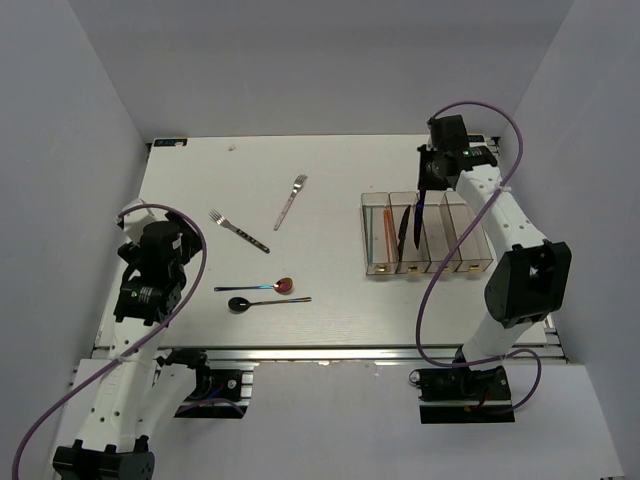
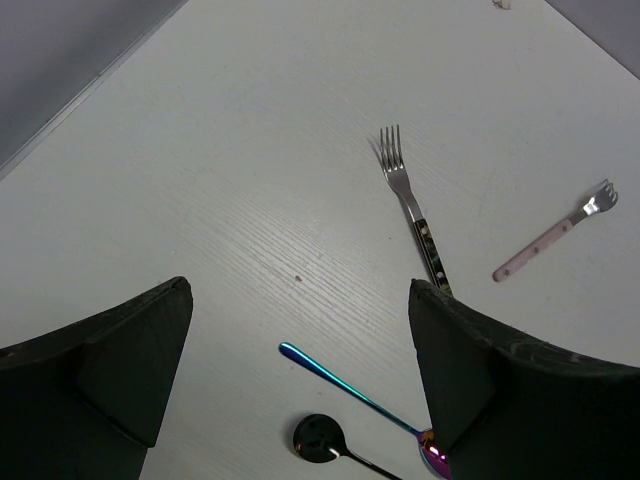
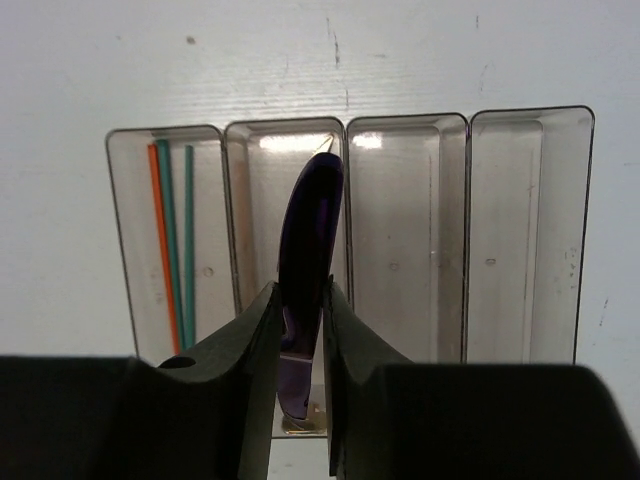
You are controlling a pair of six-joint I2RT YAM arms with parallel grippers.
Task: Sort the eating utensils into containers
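Note:
The blue-purple knife (image 3: 310, 230) is well above the second bin, close to its dividing side, and would fall. My right gripper keeps hold of it until it is lower.
Four joined clear bins (image 1: 470, 232) stand at the right, also in the right wrist view (image 3: 530, 230). Orange and teal chopsticks (image 3: 172, 240) lie in the leftmost bin. My right gripper (image 3: 300, 290) is shut on a blue-purple knife (image 3: 310, 230) over the second bin from the left. A dark blade (image 1: 403, 230) shows there from the top; I cannot tell if it is the held knife. My left gripper (image 2: 300, 290) is open and empty above the table, near a red-bowled spoon (image 2: 350, 385) and a black-bowled spoon (image 2: 320, 438). Two forks (image 2: 412, 205) (image 2: 555, 235) lie farther off.
Grey walls close in the white table on the left, back and right. An aluminium rail (image 1: 330, 352) runs along the near edge. The two right-hand bins (image 3: 405, 230) hold nothing that I can see. A yellowish tag (image 3: 305, 425) shows at the second bin's near end.

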